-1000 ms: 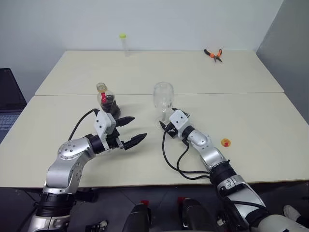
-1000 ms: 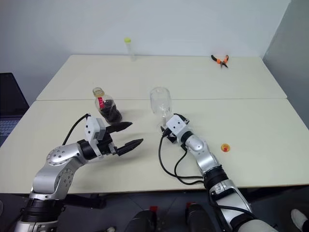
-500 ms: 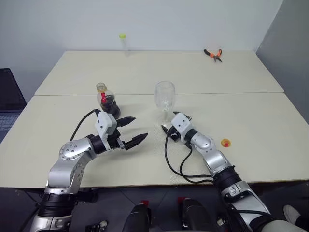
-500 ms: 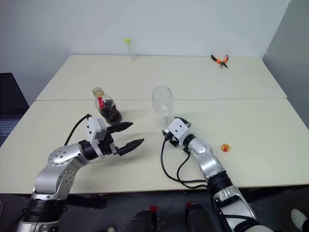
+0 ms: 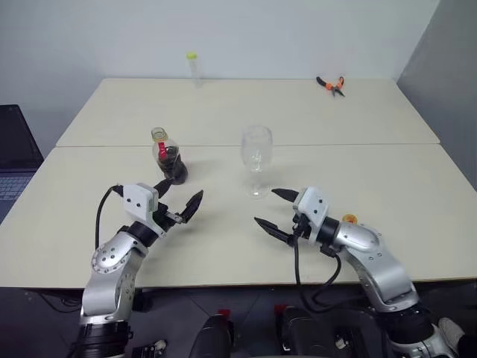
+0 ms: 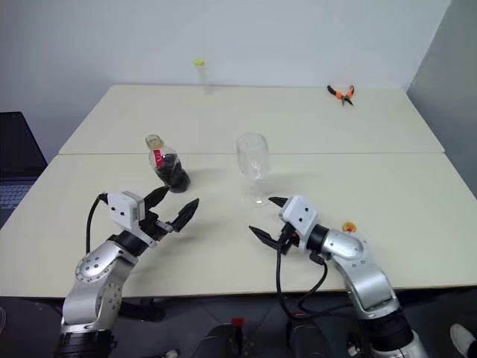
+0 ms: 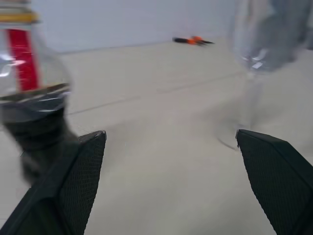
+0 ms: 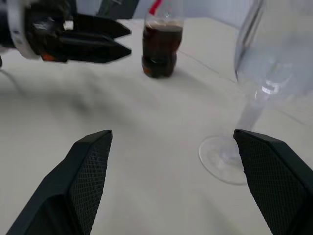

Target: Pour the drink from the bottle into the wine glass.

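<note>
The left gripper grabs the bottle by its slim middle (image 5: 172, 163) next, since the bottle bulges wide around its red label (image 5: 164, 151) and narrows just below.
The bottle (image 5: 170, 158) stands upright left of the table's middle, with the dark drink (image 8: 161, 46) in its belly and a red label on its neck. To its right, the empty wine glass (image 5: 256, 160) also stands upright. My left gripper (image 5: 179, 199) is open just in front of the bottle, pointing past its right side and not touching it. My right gripper (image 5: 273, 210) is open a short way in front of the glass's foot, holding nothing. In the left wrist view the bottle (image 7: 29, 98) is near one finger and the glass (image 7: 257, 63) is beyond the other.
A small orange-yellow round piece (image 5: 348, 219) lies beside my right wrist. Orange pliers (image 5: 329, 84) and a tall thin tube with a yellow-green cap (image 5: 191, 67) sit at the far edge. A laptop (image 5: 11, 160) is off the table's left side. A seam (image 5: 358, 143) crosses the table.
My right gripper has drawn back from the glass's foot toward me, and the glass stands free. My left gripper has shifted left and turned partway toward the bottle.
</note>
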Action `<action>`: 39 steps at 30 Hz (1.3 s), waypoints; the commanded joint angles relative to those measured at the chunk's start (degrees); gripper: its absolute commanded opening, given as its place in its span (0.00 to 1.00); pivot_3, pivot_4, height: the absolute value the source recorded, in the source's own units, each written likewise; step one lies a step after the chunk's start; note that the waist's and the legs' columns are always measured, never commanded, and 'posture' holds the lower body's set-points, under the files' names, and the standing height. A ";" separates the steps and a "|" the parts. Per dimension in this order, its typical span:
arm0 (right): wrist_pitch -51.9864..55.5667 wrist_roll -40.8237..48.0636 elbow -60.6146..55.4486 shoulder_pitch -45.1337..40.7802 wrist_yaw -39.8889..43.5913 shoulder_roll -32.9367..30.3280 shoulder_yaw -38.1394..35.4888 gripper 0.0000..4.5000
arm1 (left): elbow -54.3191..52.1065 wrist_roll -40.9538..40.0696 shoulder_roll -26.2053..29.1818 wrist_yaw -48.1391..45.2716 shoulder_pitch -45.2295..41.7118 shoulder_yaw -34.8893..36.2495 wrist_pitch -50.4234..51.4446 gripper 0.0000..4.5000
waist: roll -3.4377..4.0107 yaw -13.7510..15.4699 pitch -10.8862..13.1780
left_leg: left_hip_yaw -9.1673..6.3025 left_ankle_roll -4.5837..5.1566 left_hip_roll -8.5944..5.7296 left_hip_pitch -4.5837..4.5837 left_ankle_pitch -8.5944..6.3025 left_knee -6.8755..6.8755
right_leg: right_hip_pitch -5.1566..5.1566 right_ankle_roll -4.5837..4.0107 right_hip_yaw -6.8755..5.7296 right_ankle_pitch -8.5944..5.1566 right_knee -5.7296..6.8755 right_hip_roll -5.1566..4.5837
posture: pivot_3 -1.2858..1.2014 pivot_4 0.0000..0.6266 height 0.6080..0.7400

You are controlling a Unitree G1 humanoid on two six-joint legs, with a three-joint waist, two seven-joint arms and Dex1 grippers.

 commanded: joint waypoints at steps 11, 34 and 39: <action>9.89 11.91 -10.06 -5.00 0.96 -2.12 -1.56 0.94 | 16.92 6.85 -0.43 12.70 -16.30 2.95 -4.59 1.00 | -0.02 0.56 -0.01 | 0.02 -0.01 -0.21 -0.13 0.01 0.04 | 0.01 0.08 -0.12 0.01 -0.11 0.06 | 0.52 0.24 1.00; 9.52 12.11 -10.91 -7.36 -1.81 -1.45 -1.37 0.95 | 34.24 6.74 -0.22 10.58 -29.69 1.73 -5.38 0.51 | -0.03 0.48 -0.01 | -0.02 -0.02 -0.24 -0.18 0.00 0.02 | -0.02 0.14 -0.15 -0.02 -0.13 -0.01 | 0.52 0.24 1.00; 9.13 12.36 -11.76 -6.72 -2.25 -1.16 -1.76 0.95 | 32.04 5.92 0.05 9.19 -30.15 1.67 -3.86 0.25 | -0.03 0.48 0.00 | -0.04 -0.02 -0.24 -0.20 0.00 0.01 | -0.03 0.14 -0.14 -0.02 -0.14 -0.03 | 0.52 0.24 1.00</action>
